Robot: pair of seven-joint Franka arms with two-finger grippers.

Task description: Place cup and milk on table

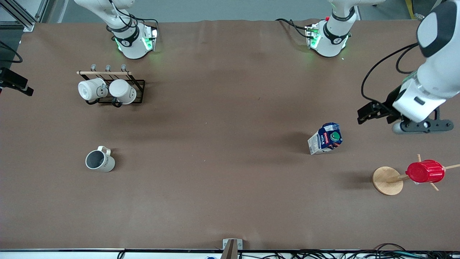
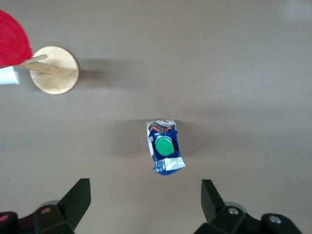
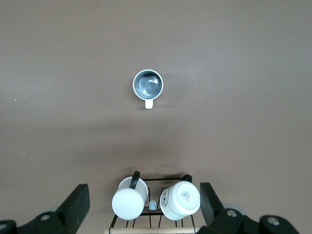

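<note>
I will next use my right gripper to grab the cup by its rim (image 1: 87, 162) (image 3: 147, 70), and then I will place the cup at its spot on the tabletop.
The cup (image 1: 100, 160), cream-beige with a dark grey inside, stands upright on the brown table (image 1: 230, 90) toward the right arm's end; it also shows in the right wrist view (image 3: 148, 86). The milk (image 1: 325, 138), a blue-and-white carton with a green cap, stands on the table toward the left arm's end and shows in the left wrist view (image 2: 165, 146). My left gripper (image 1: 366, 113) hangs open and empty in the air beside the milk (image 2: 145, 202). My right gripper (image 3: 144, 207) is open and empty, high over the mug rack, and shows in part at the left edge of the front view.
A black wire rack (image 1: 111, 86) with two white mugs (image 3: 130, 202) stands near the right arm's base, farther from the front camera than the cup. A red ribbed cup (image 1: 425, 171) hangs on a wooden stand with a round disc base (image 1: 387, 180), nearer than the milk.
</note>
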